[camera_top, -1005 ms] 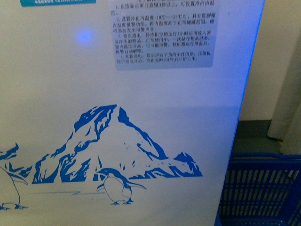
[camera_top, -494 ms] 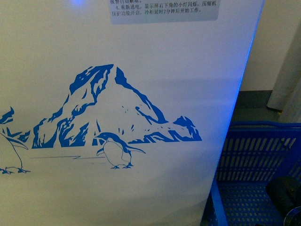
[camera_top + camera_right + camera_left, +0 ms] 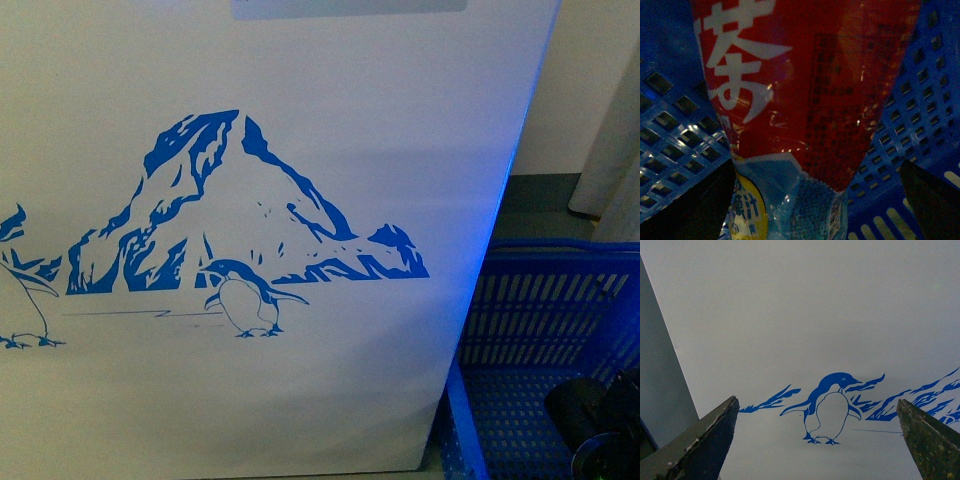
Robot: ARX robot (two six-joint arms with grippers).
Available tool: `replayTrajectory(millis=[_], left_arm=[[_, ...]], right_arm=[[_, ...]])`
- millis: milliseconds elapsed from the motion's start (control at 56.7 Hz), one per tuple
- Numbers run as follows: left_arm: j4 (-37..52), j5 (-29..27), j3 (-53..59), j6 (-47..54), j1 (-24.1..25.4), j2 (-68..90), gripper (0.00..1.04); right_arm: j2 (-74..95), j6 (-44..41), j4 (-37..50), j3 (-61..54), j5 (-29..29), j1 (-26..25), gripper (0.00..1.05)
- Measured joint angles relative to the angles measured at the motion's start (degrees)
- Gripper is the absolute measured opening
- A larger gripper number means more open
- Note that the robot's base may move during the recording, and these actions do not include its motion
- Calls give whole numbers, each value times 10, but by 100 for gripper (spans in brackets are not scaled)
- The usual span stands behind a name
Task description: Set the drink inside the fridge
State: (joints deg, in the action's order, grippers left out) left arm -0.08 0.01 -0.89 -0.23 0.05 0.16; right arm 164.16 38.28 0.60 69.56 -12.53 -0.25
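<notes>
My right gripper takes hold of the drink by its blue lower label section (image 3: 790,200) next, to put it in the fridge.
The fridge (image 3: 300,380) fills the front view as a white wall with a blue mountain-and-penguin decal. My left gripper (image 3: 816,401) is open and empty, facing that wall at the penguin, with the dark fingertips (image 3: 715,432) set wide apart. My right gripper (image 3: 816,167) is open inside the blue mesh basket (image 3: 675,130). Close in front of it and between its fingers lies a red wrap with white characters (image 3: 810,85), which looks like the drink's label. No cap or liquid shows. In the front view only the right arm's dark end (image 3: 595,425) shows, low in the basket.
The blue plastic mesh basket (image 3: 540,300) stands against the fridge's right side on a dark floor. The red wrap's lower end is pale blue and yellow. A cream wall and a curtain edge (image 3: 610,130) rise behind the basket.
The front view has sunk: the decal rose in the frame, the printed sticker slid off the top, and more of the basket, then the right arm's dark end, came into view.
</notes>
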Motion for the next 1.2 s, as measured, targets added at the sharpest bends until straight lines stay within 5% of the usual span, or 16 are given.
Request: replayTrajectory(millis=[300,617,758,1199], left_arm=[[0,0,0,0,0,0,97],[0,0,0,0,0,0,97],[0,0,0,0,0,0,97],[0,0,0,0,0,0,97]], right_arm=[[23,-4,-1,20,-4,-4,97],[33,-23,4,26,-11,-7,52],[33,-26,7,25,-13,-7,42],[-76,-72,46,-52,-18,1,35]])
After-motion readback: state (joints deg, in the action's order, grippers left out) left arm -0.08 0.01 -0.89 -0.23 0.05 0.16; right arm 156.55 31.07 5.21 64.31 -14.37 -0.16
